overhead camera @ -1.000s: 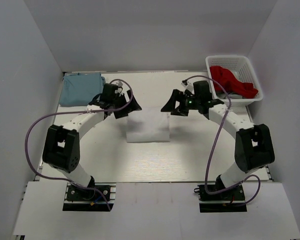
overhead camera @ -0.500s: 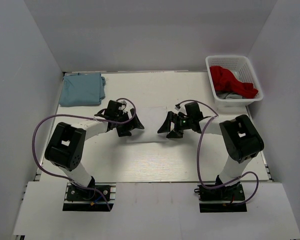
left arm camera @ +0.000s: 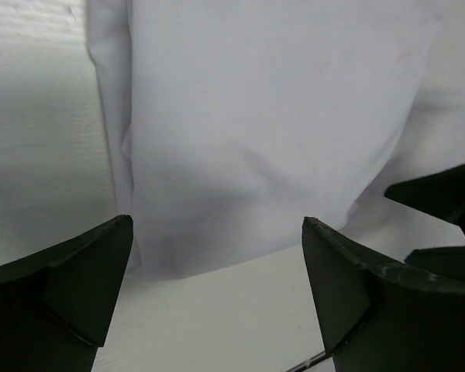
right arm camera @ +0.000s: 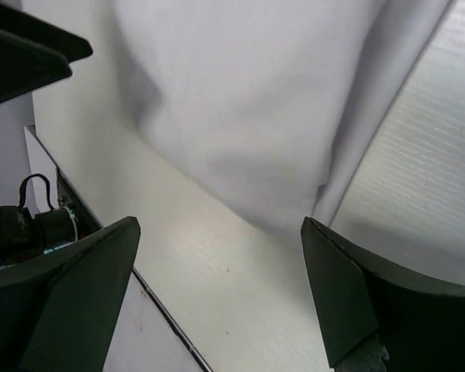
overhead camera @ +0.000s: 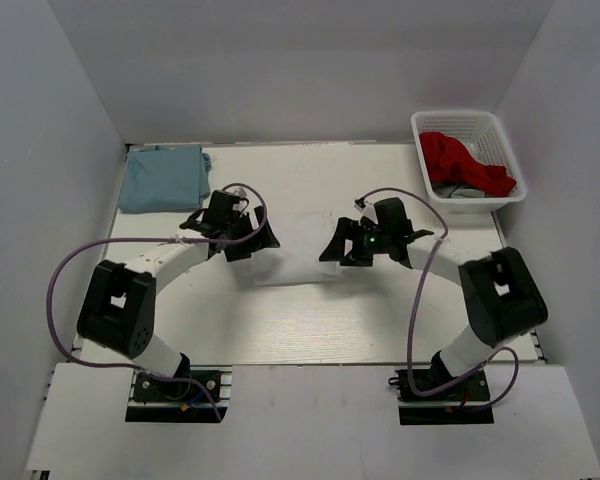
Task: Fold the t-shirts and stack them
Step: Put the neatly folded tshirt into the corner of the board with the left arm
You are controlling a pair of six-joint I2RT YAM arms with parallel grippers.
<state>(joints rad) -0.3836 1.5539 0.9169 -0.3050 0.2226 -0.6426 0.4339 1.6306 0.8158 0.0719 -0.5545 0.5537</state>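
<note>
The left gripper pinches the folded white t-shirt's layers together at its side edge nearest the light blue t-shirt (overhead camera: 162,178) next, to stack it there still folded.
The white t-shirt (overhead camera: 298,255) lies folded flat at the table's middle. It fills the upper part of the left wrist view (left arm camera: 271,132) and of the right wrist view (right arm camera: 248,116). My left gripper (overhead camera: 259,240) (left arm camera: 217,225) is open and empty at the shirt's left edge, low over the table. My right gripper (overhead camera: 336,248) (right arm camera: 221,225) is open and empty at the shirt's right edge. The light blue t-shirt (overhead camera: 162,178) lies folded at the far left corner, apart from both grippers.
A white basket (overhead camera: 510,195) at the far right holds the red garment (overhead camera: 465,162). Grey walls close in the table on the left, back and right. Purple cables loop from both arms.
Both grippers moved from the shirt's far corners toward its near edge, then drew back a little. Both stay open. The shirt lies in the same place.
</note>
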